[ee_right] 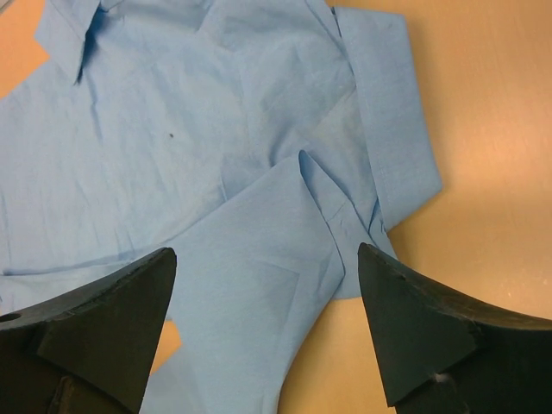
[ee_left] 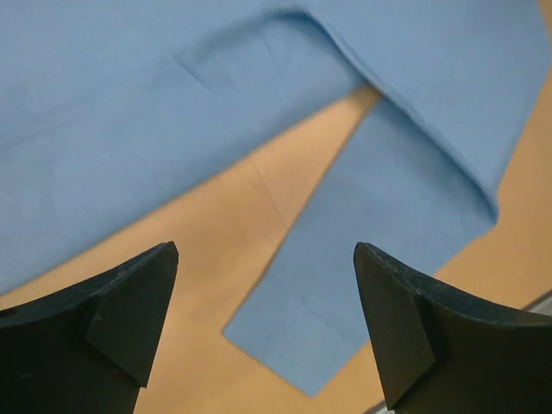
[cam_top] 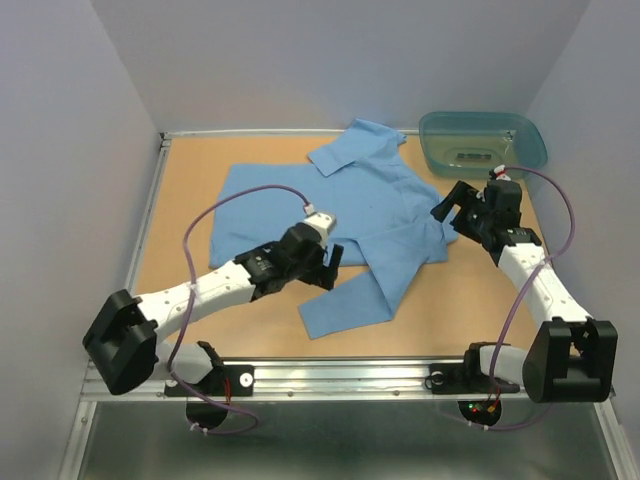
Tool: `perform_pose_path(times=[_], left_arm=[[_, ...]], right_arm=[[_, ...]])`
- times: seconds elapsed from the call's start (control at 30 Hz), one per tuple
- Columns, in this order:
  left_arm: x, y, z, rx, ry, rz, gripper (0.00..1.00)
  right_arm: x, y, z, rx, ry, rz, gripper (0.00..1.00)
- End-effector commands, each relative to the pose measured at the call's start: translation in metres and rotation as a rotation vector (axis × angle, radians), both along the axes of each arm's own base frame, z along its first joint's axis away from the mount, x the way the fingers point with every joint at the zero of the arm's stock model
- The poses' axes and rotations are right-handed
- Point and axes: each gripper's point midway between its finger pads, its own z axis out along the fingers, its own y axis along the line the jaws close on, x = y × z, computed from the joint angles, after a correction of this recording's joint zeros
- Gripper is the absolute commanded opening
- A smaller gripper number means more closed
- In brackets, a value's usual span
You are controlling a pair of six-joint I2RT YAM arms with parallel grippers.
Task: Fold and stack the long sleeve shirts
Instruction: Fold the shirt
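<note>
My left gripper grips the sleeve near its cuff end next, on the sleeve's edge facing the metal bar, to fold the sleeve back over the shirt.
A light blue long sleeve shirt lies spread on the wooden table, collar toward the right, one sleeve running to the front. My left gripper is open and empty above the table beside that sleeve; its view shows the sleeve's cuff end below the open jaws. My right gripper is open and empty above the shirt's right edge; its view shows the folded sleeve and the collar.
A translucent teal tub stands at the back right corner, just behind my right arm. Bare table lies left of the shirt. A metal rail runs along the front edge. Walls close in on three sides.
</note>
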Motion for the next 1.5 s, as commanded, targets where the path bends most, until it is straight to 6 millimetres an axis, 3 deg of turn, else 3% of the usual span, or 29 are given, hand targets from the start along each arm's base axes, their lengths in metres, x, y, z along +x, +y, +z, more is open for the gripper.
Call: perform_pose_path(times=[0.0, 0.03, 0.17, 0.4, 0.5, 0.77, 0.93, 1.03, 1.07, 1.2, 1.23, 1.33, 1.47], left_arm=[[-0.035, -0.009, -0.027, 0.216, 0.012, -0.18, 0.93], [-0.046, -0.02, -0.027, 0.236, 0.005, -0.229, 0.92], [-0.07, -0.032, -0.052, 0.312, 0.06, -0.308, 0.88], [-0.117, -0.062, -0.072, 0.363, 0.096, -0.51, 0.77], [-0.121, -0.062, -0.083, 0.396, 0.121, -0.527, 0.73], [-0.111, -0.056, -0.106, 0.516, 0.142, -0.48, 0.67], [-0.108, -0.045, -0.123, 0.607, 0.171, -0.449, 0.52], [-0.112, -0.043, -0.13, 0.616, 0.197, -0.459, 0.36], [-0.113, -0.043, -0.132, 0.62, 0.205, -0.458, 0.23], [-0.108, -0.043, -0.134, 0.611, 0.212, -0.437, 0.0], [-0.107, -0.044, -0.134, 0.605, 0.213, -0.435, 0.0], [-0.095, -0.049, -0.127, 0.585, 0.186, -0.412, 0.0], [-0.075, -0.078, -0.082, 0.435, 0.161, -0.422, 0.0]], right_arm=[[-0.005, -0.008, 0.027, -0.059, -0.019, 0.004, 0.91], [-0.005, -0.008, 0.029, -0.053, -0.025, 0.004, 0.91], [-0.008, -0.006, 0.032, -0.041, -0.029, 0.006, 0.91], [-0.014, -0.005, 0.026, -0.037, -0.005, 0.014, 0.91], [-0.014, -0.003, 0.023, -0.031, 0.002, 0.014, 0.91], [-0.015, -0.002, 0.022, -0.031, 0.006, 0.023, 0.91], [-0.014, -0.002, 0.022, -0.031, 0.006, 0.029, 0.91], [-0.014, -0.003, 0.021, -0.037, 0.007, 0.028, 0.91], [-0.014, -0.003, 0.021, -0.037, 0.007, 0.028, 0.91], [-0.015, -0.002, 0.019, -0.04, 0.011, 0.034, 0.91], [-0.015, -0.003, 0.018, -0.043, 0.012, 0.032, 0.91], [-0.016, -0.004, 0.018, -0.046, 0.011, 0.031, 0.91], [-0.014, -0.004, 0.029, -0.05, -0.017, 0.029, 0.91]])
